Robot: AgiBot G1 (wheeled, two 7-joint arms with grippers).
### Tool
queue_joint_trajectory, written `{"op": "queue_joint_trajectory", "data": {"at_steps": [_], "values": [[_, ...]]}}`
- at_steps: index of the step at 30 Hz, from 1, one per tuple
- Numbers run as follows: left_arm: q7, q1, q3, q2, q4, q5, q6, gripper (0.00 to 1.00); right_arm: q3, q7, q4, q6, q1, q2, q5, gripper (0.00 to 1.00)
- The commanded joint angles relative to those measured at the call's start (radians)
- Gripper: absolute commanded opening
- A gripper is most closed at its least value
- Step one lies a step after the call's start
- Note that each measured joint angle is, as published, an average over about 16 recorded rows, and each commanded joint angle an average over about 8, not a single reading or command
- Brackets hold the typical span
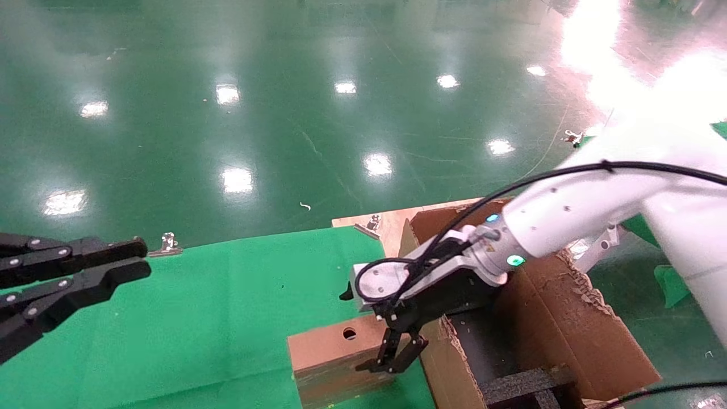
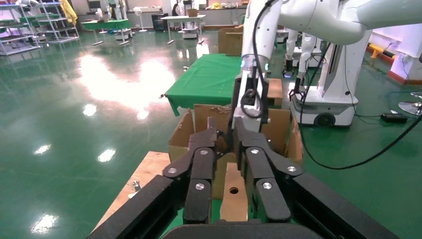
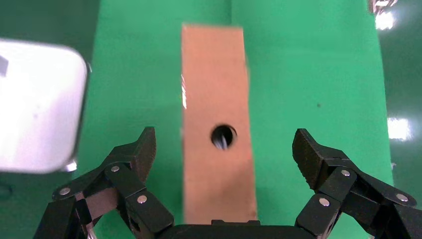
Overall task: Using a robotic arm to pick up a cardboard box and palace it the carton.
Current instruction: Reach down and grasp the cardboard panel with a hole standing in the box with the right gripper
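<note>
Next, my right gripper grabs the cardboard box across its narrow holed top (image 1: 331, 341) to place it into the carton (image 1: 568, 324).
The small brown cardboard box (image 1: 324, 346) with a round hole lies on the green cloth beside the carton. It also shows in the left wrist view (image 2: 234, 199) and the right wrist view (image 3: 216, 89). My white right robotic arm (image 1: 568, 210) reaches down to it. My right gripper (image 1: 392, 363) (image 3: 225, 149) is open just above the box end nearest the carton, one finger on each side, not touching. The large carton (image 1: 568, 324) (image 2: 180, 137) stands open at the right. My left gripper (image 1: 145, 258) (image 2: 225, 127) hovers at the far left, narrowly open and empty.
Green cloth (image 1: 199, 318) covers the table. Black foam inserts (image 1: 522, 383) sit inside the carton. A wooden board (image 1: 392, 224) and metal clips (image 1: 167, 244) mark the table's far edge. Shiny green floor lies beyond. A black cable (image 1: 653, 167) runs along the right arm.
</note>
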Motion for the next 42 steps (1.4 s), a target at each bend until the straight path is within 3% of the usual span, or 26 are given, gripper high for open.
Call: {"op": "queue_joint_trajectory", "data": {"at_steps": [1, 3, 9, 11, 17, 18, 42], "values": [[0.0, 0.0, 0.0, 0.0, 0.0, 0.0, 0.0, 0.0, -0.03, -0.01, -0.017, 0.0, 0.023, -0.024, -0.037, 1.0], [0.0, 0.0, 0.0, 0.0, 0.0, 0.0, 0.0, 0.06, -0.054, -0.017, -0.028, -0.001, 0.04, -0.043, -0.057, 1.0], [0.0, 0.0, 0.0, 0.0, 0.0, 0.0, 0.0, 0.81, -0.107, -0.039, -0.054, 0.001, 0.073, -0.078, -0.082, 1.0], [0.0, 0.0, 0.0, 0.0, 0.0, 0.0, 0.0, 1.0, -0.117, -0.045, -0.06, 0.002, 0.079, -0.084, -0.082, 0.81], [0.0, 0.0, 0.0, 0.0, 0.0, 0.0, 0.0, 1.0, -0.131, -0.055, -0.077, 0.003, 0.088, -0.092, -0.075, 0.06], [0.0, 0.0, 0.0, 0.0, 0.0, 0.0, 0.0, 1.0, -0.132, -0.056, -0.079, 0.003, 0.089, -0.093, -0.074, 0.01], [0.0, 0.0, 0.0, 0.0, 0.0, 0.0, 0.0, 1.0, -0.122, -0.049, -0.068, 0.003, 0.082, -0.087, -0.072, 0.0]]}}
